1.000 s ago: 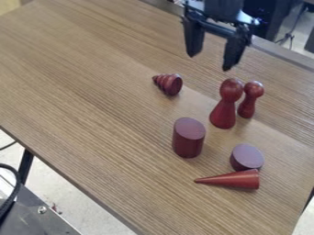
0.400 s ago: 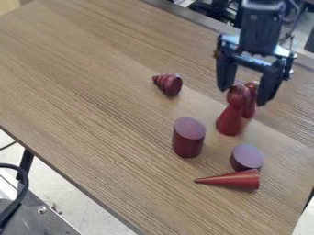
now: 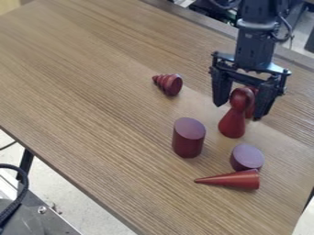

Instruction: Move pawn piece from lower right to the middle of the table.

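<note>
The gripper takes hold of the larger red pawn by its round head next, to move the pawn to the middle of the table.
The black gripper (image 3: 238, 110) hangs at the right, its fingers open on either side of the two red pawns' heads. In front stands the larger pawn (image 3: 233, 121), upright, its round head between the fingertips. Close behind it is the smaller pawn (image 3: 251, 108), mostly hidden by the larger one and the right finger. Whether either finger touches a pawn I cannot tell. Both pawns stand on the wooden table (image 3: 92, 105).
A ridged red piece (image 3: 169, 84) lies left of the gripper. Nearer the front are a tall cylinder (image 3: 188, 138), a short cylinder (image 3: 247, 158) and a red cone (image 3: 236, 180) on its side. The table's front edge slants down from the left.
The gripper has come right and down, from above the pieces to around the pawns' heads, staying open. The larger pawn has shifted slightly right and toward the front.
</note>
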`<act>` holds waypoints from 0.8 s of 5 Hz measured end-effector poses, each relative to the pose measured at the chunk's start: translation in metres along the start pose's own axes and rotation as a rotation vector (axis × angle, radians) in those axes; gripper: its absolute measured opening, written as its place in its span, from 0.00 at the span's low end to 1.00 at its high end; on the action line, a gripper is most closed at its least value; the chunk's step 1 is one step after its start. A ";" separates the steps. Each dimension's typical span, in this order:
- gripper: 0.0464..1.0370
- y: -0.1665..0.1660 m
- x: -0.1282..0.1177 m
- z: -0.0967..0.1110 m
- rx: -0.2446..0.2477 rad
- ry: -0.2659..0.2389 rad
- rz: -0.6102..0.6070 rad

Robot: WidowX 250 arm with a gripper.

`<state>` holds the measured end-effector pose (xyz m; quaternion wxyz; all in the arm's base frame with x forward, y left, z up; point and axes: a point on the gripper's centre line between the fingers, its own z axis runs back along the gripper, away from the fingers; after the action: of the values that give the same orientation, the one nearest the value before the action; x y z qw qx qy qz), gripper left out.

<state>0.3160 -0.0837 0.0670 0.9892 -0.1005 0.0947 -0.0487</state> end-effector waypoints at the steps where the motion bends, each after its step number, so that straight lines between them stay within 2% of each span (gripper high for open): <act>1: 0.66 0.000 0.002 0.000 -0.002 -0.016 -0.009; 2: 0.52 0.001 0.001 -0.005 -0.003 -0.049 0.016; 4: 0.52 0.005 -0.004 -0.005 0.003 -0.093 0.093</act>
<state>0.3111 -0.0796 0.0624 0.9939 -0.0964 0.0533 0.0021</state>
